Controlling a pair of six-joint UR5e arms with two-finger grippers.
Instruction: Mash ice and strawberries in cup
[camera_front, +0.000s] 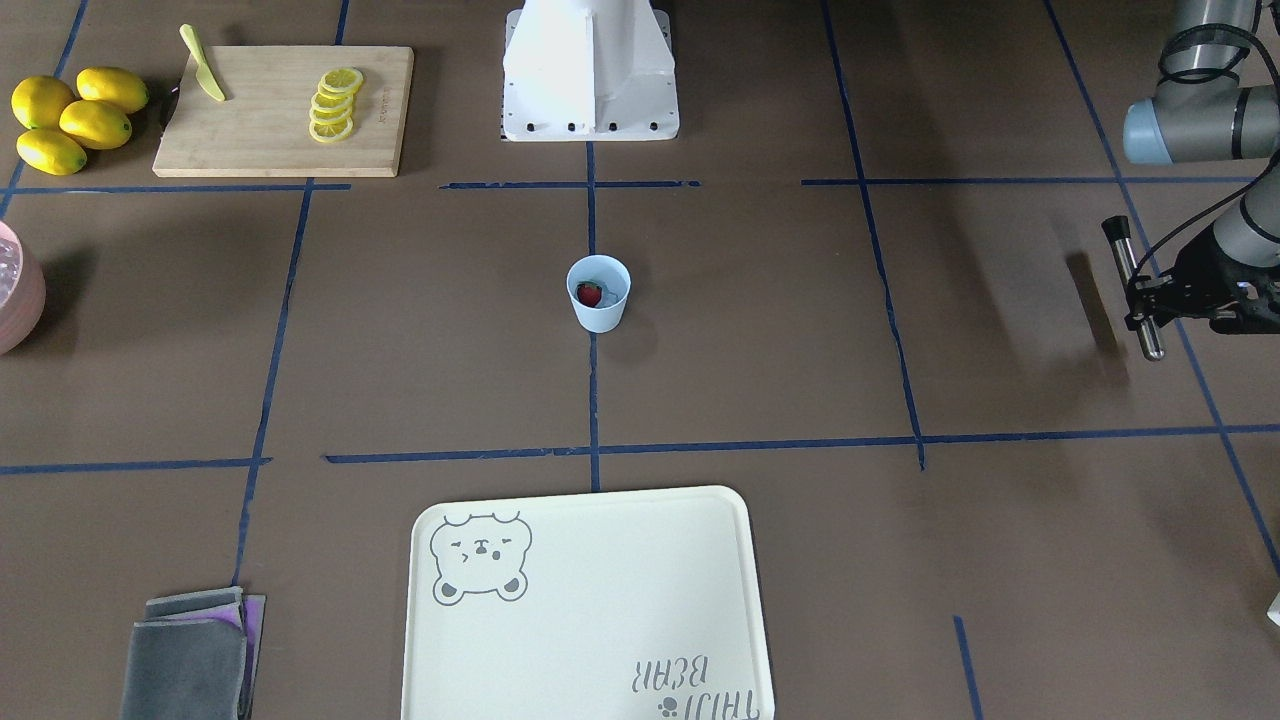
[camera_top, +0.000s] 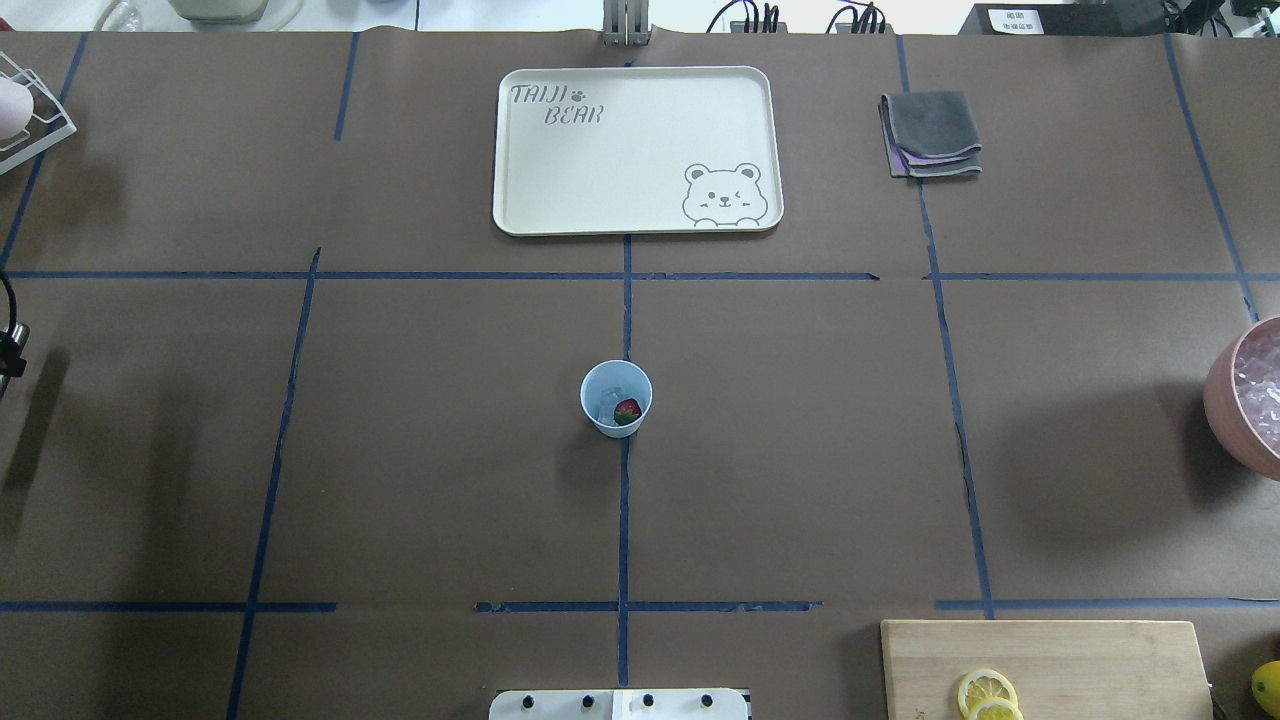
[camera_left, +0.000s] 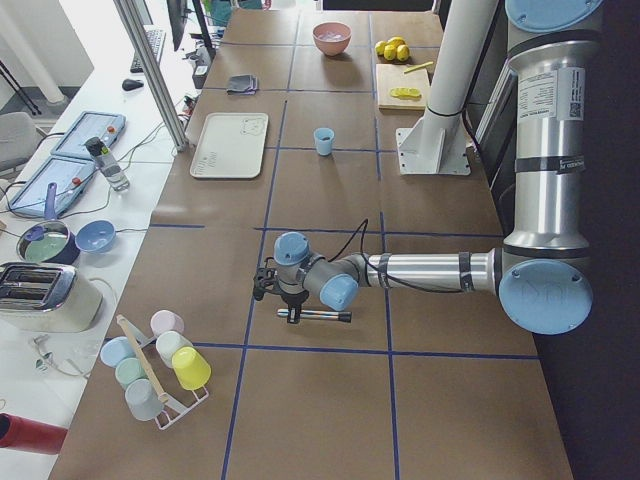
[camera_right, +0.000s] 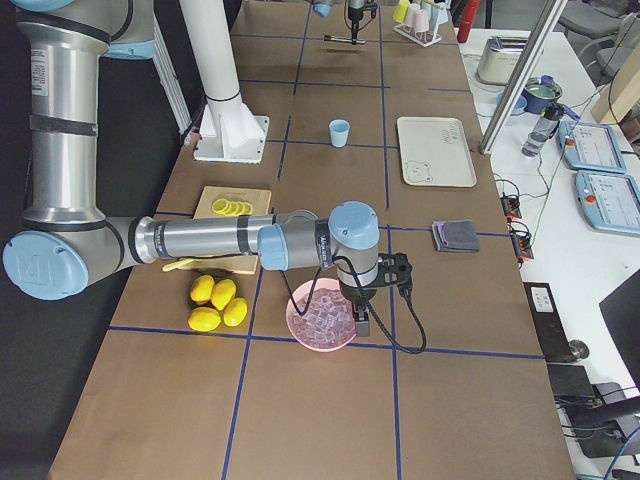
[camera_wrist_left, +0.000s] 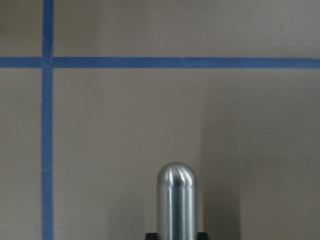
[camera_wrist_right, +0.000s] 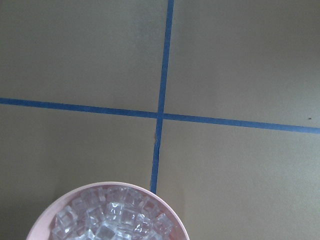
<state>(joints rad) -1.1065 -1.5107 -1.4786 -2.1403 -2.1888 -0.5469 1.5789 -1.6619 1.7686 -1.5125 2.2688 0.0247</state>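
Note:
The metal rod's steel tip (camera_front: 1154, 353) hangs above the tabletop, apart from its dark shadow, so it's too early to let go. My left gripper should keep holding the rod and lower it about 3 cm first, until it rests there.
The pale blue cup (camera_front: 598, 297) stands upright at the table's middle, on the blue tape line. Inside it lie one red strawberry (camera_top: 627, 410) and pale ice lumps (camera_top: 606, 398). My left gripper (camera_front: 1143, 305) hovers far off at the table's left end, shut on a metal rod (camera_front: 1128, 265) with a black end. That rod's rounded steel tip (camera_wrist_left: 176, 195) points out over bare table. My right gripper (camera_right: 360, 318) hangs at the rim of the pink bowl (camera_wrist_right: 165, 215), which is full of ice cubes (camera_wrist_right: 112, 220). I cannot tell whether it is open or shut.
A cream bear tray (camera_top: 640, 150) lies across the table from the robot base (camera_front: 590, 80). Folded grey cloths (camera_top: 930, 135) sit beside it. A cutting board (camera_front: 285, 110) with lemon slices and a yellow knife, plus whole lemons (camera_front: 75, 118), lie near the pink bowl (camera_top: 1245, 400).

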